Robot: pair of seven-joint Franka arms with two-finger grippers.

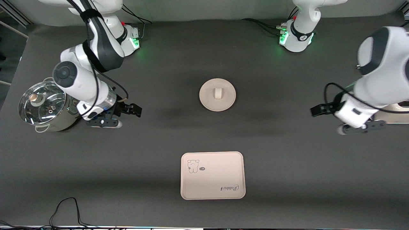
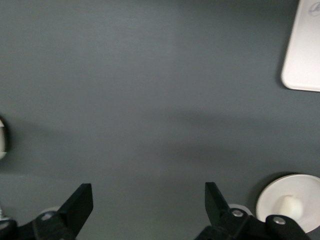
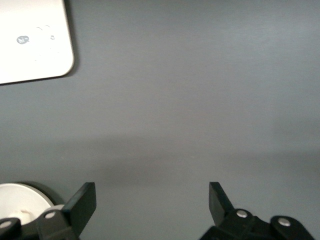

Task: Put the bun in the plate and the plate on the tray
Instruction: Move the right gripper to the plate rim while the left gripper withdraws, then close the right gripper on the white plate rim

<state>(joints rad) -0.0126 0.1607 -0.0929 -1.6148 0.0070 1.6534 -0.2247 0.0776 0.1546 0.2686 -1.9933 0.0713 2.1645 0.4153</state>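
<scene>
My right gripper needs to grab the plate by its rim (image 1: 201, 95) next. Then it can set the plate with its bun on the cream tray (image 1: 217, 179).
The round cream plate with a bun on it lies at the middle of the table. The rectangular cream tray (image 1: 217, 179) with the bear drawing lies empty, nearer the front camera than the plate. My right gripper (image 1: 135, 110) is open and empty over bare table toward the right arm's end, apart from the plate. My left gripper (image 1: 316, 111) is open and empty toward the left arm's end. The left wrist view shows my left gripper (image 2: 148, 200), the plate (image 2: 306, 190), its bun (image 2: 290, 204) and the tray's corner (image 2: 305, 55). The right wrist view shows my right gripper (image 3: 152, 200), the tray's corner (image 3: 30, 45) and the plate's edge (image 3: 20, 197).
A cream pot with a glass lid (image 1: 41, 105) stands beside the right gripper at the right arm's end. A cream object (image 1: 399, 115) lies partly hidden under the left arm. A black cable (image 1: 64, 207) lies at the table's front edge.
</scene>
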